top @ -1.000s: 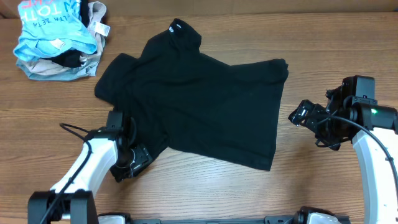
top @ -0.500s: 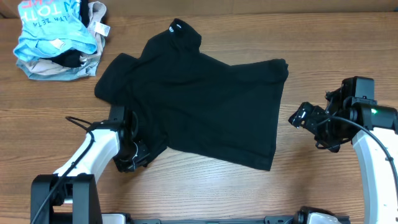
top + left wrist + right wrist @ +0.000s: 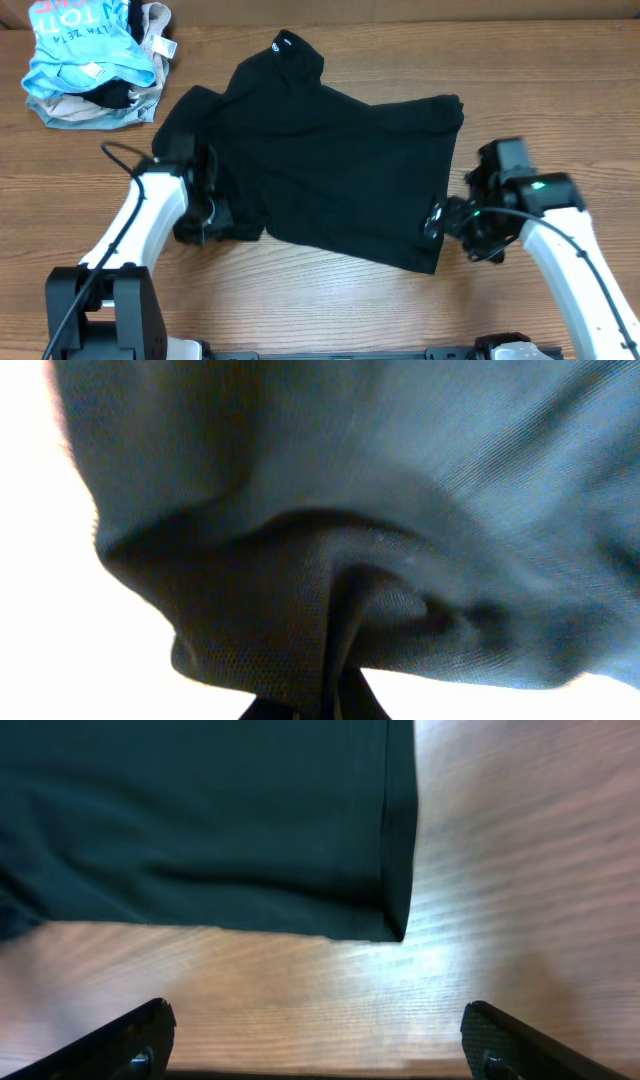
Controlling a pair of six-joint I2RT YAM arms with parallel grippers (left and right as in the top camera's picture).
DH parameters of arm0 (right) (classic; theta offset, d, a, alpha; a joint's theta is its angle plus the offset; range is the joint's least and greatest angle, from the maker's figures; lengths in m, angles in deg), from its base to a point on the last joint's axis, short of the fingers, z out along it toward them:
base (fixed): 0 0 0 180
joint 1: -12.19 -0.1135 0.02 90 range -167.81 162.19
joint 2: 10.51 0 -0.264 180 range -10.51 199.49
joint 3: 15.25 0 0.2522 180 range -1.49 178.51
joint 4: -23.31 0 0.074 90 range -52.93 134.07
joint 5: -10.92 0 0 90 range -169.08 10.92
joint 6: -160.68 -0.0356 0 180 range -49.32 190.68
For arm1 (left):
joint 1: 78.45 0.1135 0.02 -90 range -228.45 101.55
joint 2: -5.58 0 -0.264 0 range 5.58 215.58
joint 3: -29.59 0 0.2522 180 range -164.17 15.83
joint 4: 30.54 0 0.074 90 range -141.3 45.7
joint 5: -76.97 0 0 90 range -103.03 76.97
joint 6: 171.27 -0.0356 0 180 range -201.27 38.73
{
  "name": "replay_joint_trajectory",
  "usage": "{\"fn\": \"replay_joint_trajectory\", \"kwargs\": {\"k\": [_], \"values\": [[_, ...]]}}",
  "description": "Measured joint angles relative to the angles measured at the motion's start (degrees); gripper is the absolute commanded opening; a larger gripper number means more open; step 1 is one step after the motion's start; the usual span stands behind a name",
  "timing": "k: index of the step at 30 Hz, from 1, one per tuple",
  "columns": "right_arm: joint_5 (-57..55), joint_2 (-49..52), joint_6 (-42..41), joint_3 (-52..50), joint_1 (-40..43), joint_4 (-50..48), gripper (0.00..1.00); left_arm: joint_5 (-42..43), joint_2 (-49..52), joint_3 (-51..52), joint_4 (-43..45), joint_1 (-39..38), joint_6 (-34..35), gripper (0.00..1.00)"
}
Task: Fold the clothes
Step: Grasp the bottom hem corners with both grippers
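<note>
The right gripper grips the T-shirt's hemmed corner (image 3: 428,264) (image 3: 380,919) next, across from my left gripper's pinch, to spread the T-shirt flat for folding.
The clothes, a black T-shirt (image 3: 330,160), lie spread on the wooden table (image 3: 540,80) with the white neck label at the back. My left gripper (image 3: 218,222) is at the shirt's lower left edge, shut on a pinch of the fabric. In the left wrist view the dark cloth (image 3: 350,510) fills the frame and bunches into my left gripper (image 3: 330,705). My right gripper (image 3: 433,224) stands open right beside the shirt's lower right corner. The right wrist view shows that hemmed corner (image 3: 395,925) just ahead of my right gripper (image 3: 320,1045), with bare wood between the fingers.
A pile of a light-blue garment (image 3: 80,45) and a beige garment (image 3: 85,112) sits at the table's back left corner. The left arm's black cable (image 3: 120,155) loops beside the shirt's left sleeve.
My left gripper has shut on the shirt's lower left edge and moved towards the back with it. The right arm has swung left, from clear of the shirt to its lower right corner.
</note>
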Motion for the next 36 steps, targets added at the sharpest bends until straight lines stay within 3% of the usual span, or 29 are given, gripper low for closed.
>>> {"fn": "replay_joint_trajectory", "kwargs": {"k": [13,22,36], "values": [[-0.1,0.4,-11.6,-18.1,-5.1,-19.5,0.79,-2.0,0.0,-9.3,0.7,0.0,-3.8,0.04],[-0.1,2.5,-13.7,-19.2,-5.2,-21.9,0.63,-2.6,0.0,-9.8,1.0,0.0,-4.9,0.04],[-3.7,2.6,-13.6,-19.8,-5.5,-24.7,0.61,-2.8,0.0,-9.8,-0.2,0.0,-4.9,0.04]]}}
